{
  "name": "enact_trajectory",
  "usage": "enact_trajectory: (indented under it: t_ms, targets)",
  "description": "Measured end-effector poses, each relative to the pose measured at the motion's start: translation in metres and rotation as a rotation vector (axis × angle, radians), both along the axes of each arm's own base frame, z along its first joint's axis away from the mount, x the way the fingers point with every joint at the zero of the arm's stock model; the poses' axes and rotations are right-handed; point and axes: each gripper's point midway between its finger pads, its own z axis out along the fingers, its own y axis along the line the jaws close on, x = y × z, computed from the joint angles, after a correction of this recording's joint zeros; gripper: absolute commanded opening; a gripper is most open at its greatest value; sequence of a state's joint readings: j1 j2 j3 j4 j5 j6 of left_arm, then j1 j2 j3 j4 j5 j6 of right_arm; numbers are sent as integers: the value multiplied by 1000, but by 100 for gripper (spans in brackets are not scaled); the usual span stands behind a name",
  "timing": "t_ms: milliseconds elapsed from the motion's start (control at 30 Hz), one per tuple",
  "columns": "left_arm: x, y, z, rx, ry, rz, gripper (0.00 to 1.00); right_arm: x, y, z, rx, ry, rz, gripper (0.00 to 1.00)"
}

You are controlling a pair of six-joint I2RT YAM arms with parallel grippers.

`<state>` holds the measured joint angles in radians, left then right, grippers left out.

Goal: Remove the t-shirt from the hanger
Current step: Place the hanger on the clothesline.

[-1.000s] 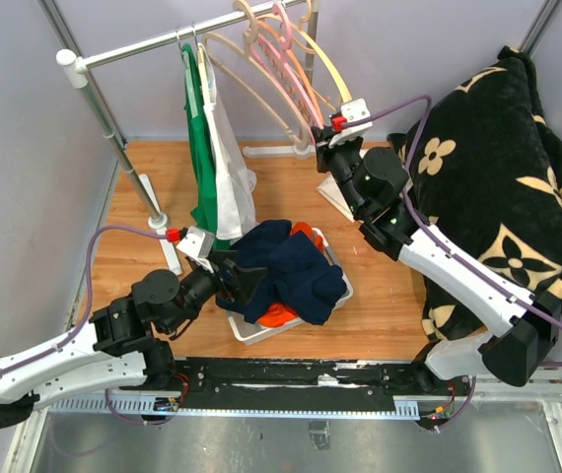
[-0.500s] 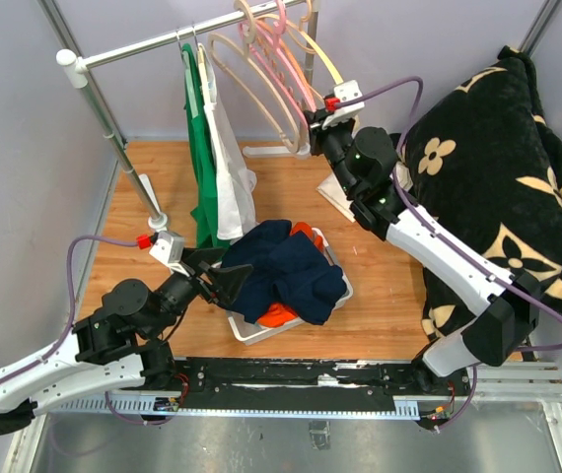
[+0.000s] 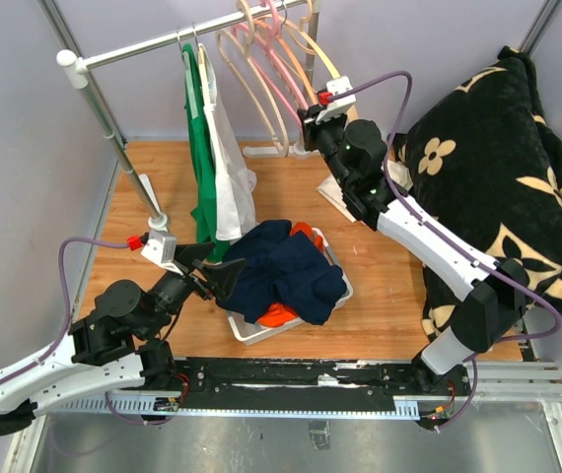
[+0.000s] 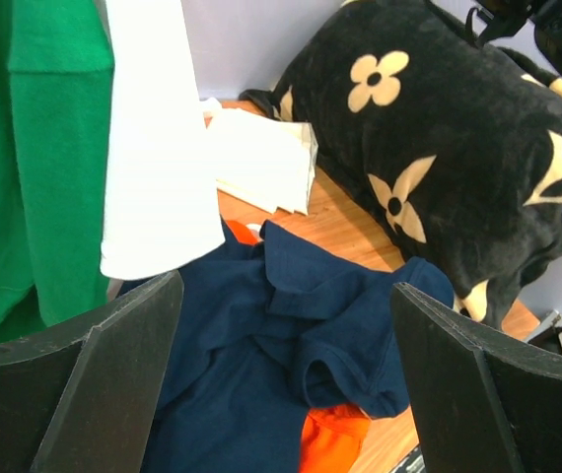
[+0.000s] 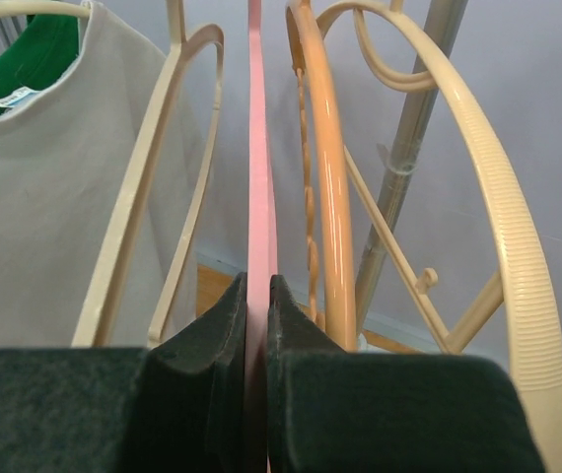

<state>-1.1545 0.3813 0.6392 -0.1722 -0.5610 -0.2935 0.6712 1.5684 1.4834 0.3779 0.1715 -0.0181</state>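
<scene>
The bare pink hanger's [image 5: 258,148] top reaches the bar and the hanger would stay hanging if let go, so my right gripper releases the hanger now.
A navy t-shirt [image 3: 286,266] lies crumpled in a white basket [image 3: 246,331], over an orange garment [image 4: 335,439]. My left gripper [image 3: 220,274] hovers open at the basket's left side, with nothing between its fingers [image 4: 113,365]. A white t-shirt [image 3: 227,148] and a green t-shirt [image 3: 200,148] hang from hangers on the rail [image 3: 153,44]. My right gripper [image 3: 311,110] is shut on a bare pink hanger [image 5: 258,148], up among several empty cream and orange hangers [image 3: 261,69].
The rack's slanted pole [image 3: 113,128] and foot stand at the left of the wooden table. A large black cushion with cream flowers [image 3: 498,187] fills the right side. A folded white cloth [image 4: 261,163] lies beyond the basket.
My left gripper has drawn back to the left, off the navy t-shirt, and opened wider. My right gripper has carried the pink hanger back toward the rail.
</scene>
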Motion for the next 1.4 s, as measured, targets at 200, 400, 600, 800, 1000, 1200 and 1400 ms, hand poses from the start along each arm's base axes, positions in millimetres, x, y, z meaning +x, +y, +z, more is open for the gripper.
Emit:
enact_trajectory:
  t_ms: [200, 400, 600, 800, 1000, 1200, 1400]
  targets:
    - [3, 6, 11, -11, -27, 32, 95, 4, 4, -8, 6, 21, 13, 1]
    - [6, 10, 14, -11, -38, 55, 100, 4, 7, -6, 13, 26, 25, 36]
    - [8, 13, 24, -26, -67, 76, 100, -5, 1, -3, 16, 27, 27, 49]
    - [13, 16, 37, -46, -107, 110, 100, -42, -28, 28, 48, -26, 29, 50]
    - [24, 15, 28, 3, -88, 179, 99, -76, -47, 72, 96, -114, 54, 49]
    - [31, 14, 18, 53, -64, 218, 99, -95, -14, 70, 79, -105, 149, 49]
    - [24, 16, 23, 19, -86, 176, 98, -112, 40, 67, 51, -88, 266, 49]
